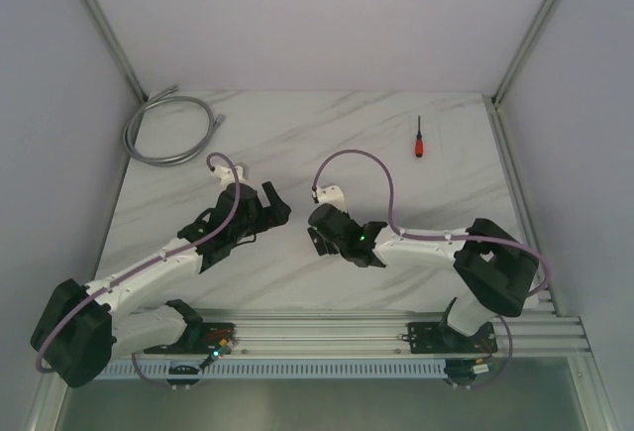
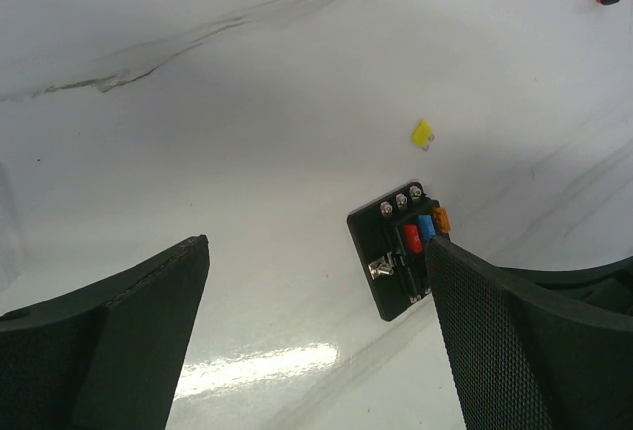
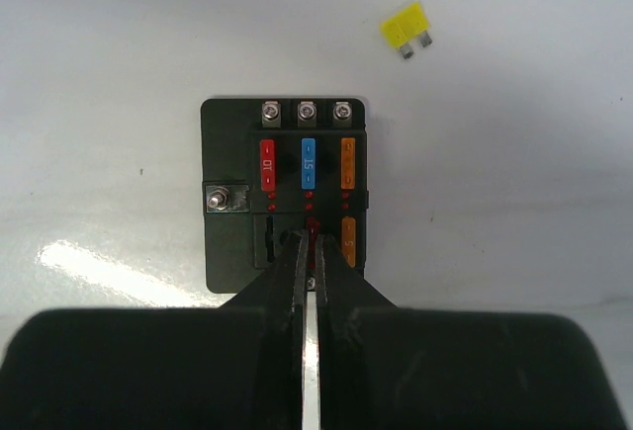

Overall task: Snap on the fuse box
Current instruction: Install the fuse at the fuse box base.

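My right gripper opens now, since the red fuse (image 3: 313, 222) sits in the near row's middle slot beside the orange one and would stay there.
The black fuse box (image 3: 227, 143) lies flat on the white marble table, with red, blue and orange fuses in its far row and an orange one in the near row. My right gripper (image 3: 315, 242) stands over the near row's middle slot, shut on a small red fuse (image 3: 313, 222) that shows just at its tips. From the left wrist, the fuse box (image 2: 391, 262) sits by the right finger, outside the jaws. My left gripper (image 2: 316, 252) is open and holds nothing. From above, the left gripper (image 1: 277, 203) and right gripper (image 1: 319, 238) face each other; the box is hidden there.
A loose yellow fuse (image 3: 407, 28) lies on the table beyond the box, also seen from the left wrist as the yellow fuse (image 2: 422, 133). A red-handled screwdriver (image 1: 419, 139) lies at the back right. A coiled grey cable (image 1: 168, 129) sits at the back left corner.
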You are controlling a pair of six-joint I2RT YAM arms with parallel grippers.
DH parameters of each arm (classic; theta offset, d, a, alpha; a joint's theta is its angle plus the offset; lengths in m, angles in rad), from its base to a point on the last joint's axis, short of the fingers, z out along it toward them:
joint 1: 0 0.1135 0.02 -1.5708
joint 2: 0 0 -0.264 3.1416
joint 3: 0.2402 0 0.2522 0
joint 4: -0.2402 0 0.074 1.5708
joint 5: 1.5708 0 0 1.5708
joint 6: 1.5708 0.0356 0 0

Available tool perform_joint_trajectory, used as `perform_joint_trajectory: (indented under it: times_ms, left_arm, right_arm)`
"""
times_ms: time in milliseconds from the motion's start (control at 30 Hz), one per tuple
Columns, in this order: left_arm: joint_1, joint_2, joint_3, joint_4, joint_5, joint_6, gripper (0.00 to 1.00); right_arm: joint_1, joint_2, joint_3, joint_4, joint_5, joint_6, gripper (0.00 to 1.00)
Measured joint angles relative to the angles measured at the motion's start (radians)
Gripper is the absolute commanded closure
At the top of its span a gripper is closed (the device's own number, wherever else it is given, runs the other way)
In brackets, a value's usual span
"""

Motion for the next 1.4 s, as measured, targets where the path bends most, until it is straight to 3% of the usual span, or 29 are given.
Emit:
perform_joint_trajectory:
  times_ms: [233,867,1133,1400]
  left_arm:
    - [0.0,0.0,0.0,0.0,0.0,-0.006,0.0]
    - [0.0,-0.005,0.0,0.0,0.002,-0.01,0.0]
    - [0.001,-0.013,-0.001,0.0,0.002,-0.01,0.0]
    - [0.004,-0.015,-0.001,0.0,0.002,-0.01,0.0]
  right_arm:
    - [0.0,0.003,0.0,0.005,0.007,0.0,0.99]
    - [0.001,0.001,0.01,-0.057,0.018,-0.012,0.65]
    - [-0.003,-0.006,0.039,-0.119,0.014,-0.032,0.65]
    - [-0.06,-0.015,0.092,-0.174,-0.074,-0.109,0.73]
